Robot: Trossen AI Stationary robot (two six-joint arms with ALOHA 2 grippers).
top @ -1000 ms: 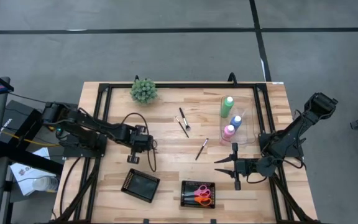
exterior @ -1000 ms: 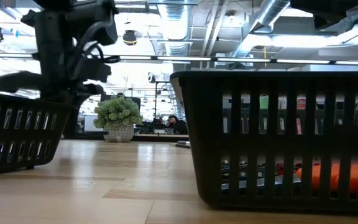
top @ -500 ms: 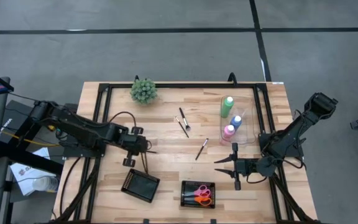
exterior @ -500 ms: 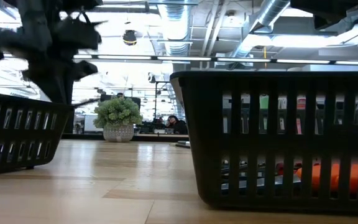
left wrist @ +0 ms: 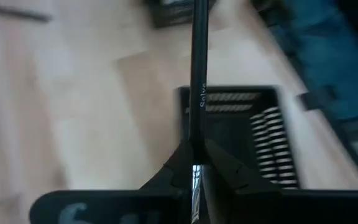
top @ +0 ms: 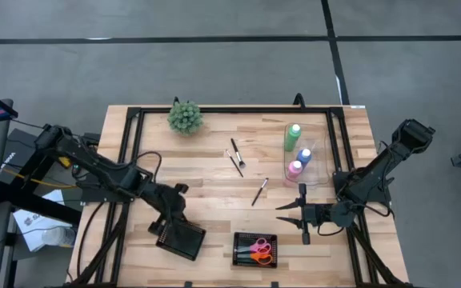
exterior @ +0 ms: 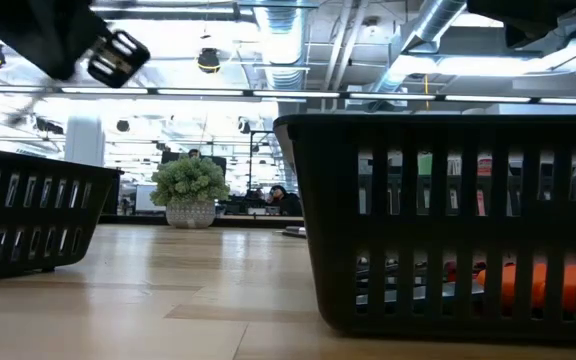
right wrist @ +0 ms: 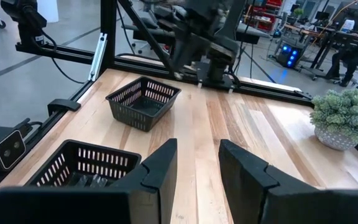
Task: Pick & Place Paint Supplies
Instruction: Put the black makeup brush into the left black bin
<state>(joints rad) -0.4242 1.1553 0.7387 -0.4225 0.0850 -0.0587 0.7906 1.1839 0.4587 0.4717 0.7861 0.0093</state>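
The brush has its dark handle (left wrist: 199, 59) over the black tray (left wrist: 234, 102), so it should move down about 7 cm into the black tray next in my left gripper before its release.
My left gripper (top: 169, 222) hangs over the left black tray (top: 181, 239), shut on a thin dark-handled brush (left wrist: 197, 74). The right gripper (top: 297, 213) waits open near the table's right side. Green (top: 294, 136), blue (top: 303, 156) and pink (top: 294, 170) bottles stand upright at the right. Two brushes (top: 235, 157) and a third (top: 259, 191) lie flat on the wood mid-table. Pink and orange scissors (top: 259, 250) lie in the right black tray (top: 242, 240). My left gripper pinches the brush's dark handle (left wrist: 196, 155) between its two fingertips (left wrist: 225, 163). The handle runs along the fingers and sticks out past their tips, over the left tray (left wrist: 229, 124). The brush is lifted clear; its other end is hidden behind the fingers.
A bushy green plant (top: 185, 117) stands near the far edge. Black frame rails (top: 134, 144) run along the table's sides. The low view is filled by the right tray's slotted wall (exterior: 448, 220), with the left tray (exterior: 28, 215) beside it. Bare wood lies between the trays.
My left gripper has moved from mid-table toward the near edge and now stands over the left black tray, carrying the brush with it. The right arm has kept still.
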